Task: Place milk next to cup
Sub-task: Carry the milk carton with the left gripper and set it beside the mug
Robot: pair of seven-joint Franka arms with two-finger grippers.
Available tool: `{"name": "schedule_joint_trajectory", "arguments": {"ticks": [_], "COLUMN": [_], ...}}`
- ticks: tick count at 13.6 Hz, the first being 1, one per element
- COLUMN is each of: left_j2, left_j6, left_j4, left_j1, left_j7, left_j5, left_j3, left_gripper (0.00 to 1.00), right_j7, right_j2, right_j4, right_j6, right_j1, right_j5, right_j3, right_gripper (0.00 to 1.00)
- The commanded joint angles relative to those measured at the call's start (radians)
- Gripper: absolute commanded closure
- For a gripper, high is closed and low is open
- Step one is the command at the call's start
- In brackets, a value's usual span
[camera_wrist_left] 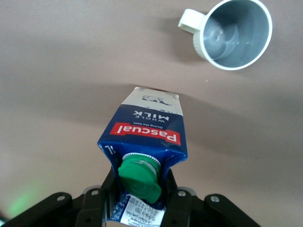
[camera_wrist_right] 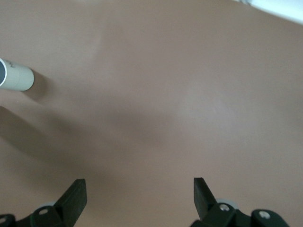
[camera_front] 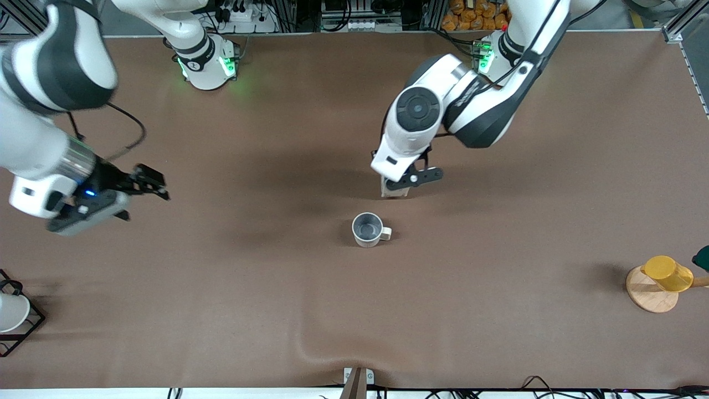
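The milk's base hangs short of the spot on the tabletop next to the cup. My left gripper should keep holding the milk and move it about 6 cm across toward the cup and about 3 cm down until its base gets to that spot, and only then let go.
The milk (camera_wrist_left: 147, 130) is a dark blue carton with a green cap and a red logo. My left gripper (camera_wrist_left: 139, 194) is shut on its top, with the fingers (camera_wrist_left: 105, 191) on both sides of the gable. In the front view the arm hides most of the milk (camera_front: 395, 192), and the left gripper (camera_front: 407, 180) holds it upright at the table's surface. I cannot tell if its base touches. The cup (camera_front: 367, 229), cream-white with a grey inside, stands a short gap nearer the front camera and also shows in the left wrist view (camera_wrist_left: 234, 33). My right gripper (camera_front: 155, 185) is open and empty, up over the right arm's end of the table (camera_wrist_right: 139, 189).
A yellow cup on a round wooden base (camera_front: 662, 277) stands at the left arm's end. A white cup in a black wire rack (camera_front: 11, 313) stands at the right arm's end. A dark green thing (camera_front: 702, 257) shows at the edge. The cloth has a fold (camera_front: 310, 343) near the front edge.
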Motion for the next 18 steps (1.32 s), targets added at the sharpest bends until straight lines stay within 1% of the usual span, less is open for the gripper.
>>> {"name": "schedule_joint_trajectory", "arguments": {"ticks": [1,4,5,7,8,12,14,16,17,18], "left_j2": [0.087,0.118,0.126,0.127,0.141,0.176,0.182,0.193,0.198,0.199], "left_j6": [0.007,0.052,0.058,0.061,0.061,0.061,0.066,0.069,0.084,0.093], "left_j4": [0.113,0.130,0.132,0.138,0.162,0.195,0.192,0.193,0.193,0.193], "left_j1": [-0.033,-0.052,-0.053,-0.053,-0.055,-0.072,-0.070,-0.072,-0.076,-0.076], "left_j7": [-0.049,-0.042,-0.042,-0.035,-0.035,-0.034,-0.032,-0.032,-0.032,-0.032], "left_j5": [0.037,0.037,0.037,0.037,0.037,0.039,0.045,0.045,0.045,0.045], "left_j3": [0.009,0.011,0.011,0.011,0.011,0.012,0.014,0.015,0.020,0.026], "left_gripper": [0.64,0.64,0.64,0.63,0.62,0.61,0.60,0.56,0.56,0.50], "right_j7": [0.150,0.278,0.307,0.365,0.377,0.399,0.390,0.396,0.405,0.407], "right_j2": [-0.084,-0.150,-0.159,-0.159,-0.159,-0.159,-0.156,-0.150,-0.148,-0.148], "right_j4": [-0.025,0.000,0.012,0.053,0.075,0.106,0.124,0.121,0.127,0.126], "right_j6": [-0.110,-0.228,-0.256,-0.313,-0.337,-0.351,-0.351,-0.368,-0.368,-0.368], "right_j1": [0.010,0.006,0.004,0.001,0.000,-0.002,-0.007,-0.032,-0.025,-0.025], "right_j5": [-0.025,-0.114,-0.130,-0.133,-0.133,-0.134,-0.139,-0.142,-0.153,-0.153], "right_j3": [-0.042,-0.043,-0.045,-0.074,-0.077,-0.077,-0.076,-0.074,-0.068,-0.068], "right_gripper": [0.00,0.00,0.00,0.00,0.00,0.00,0.00,0.00,0.00,0.00]}}
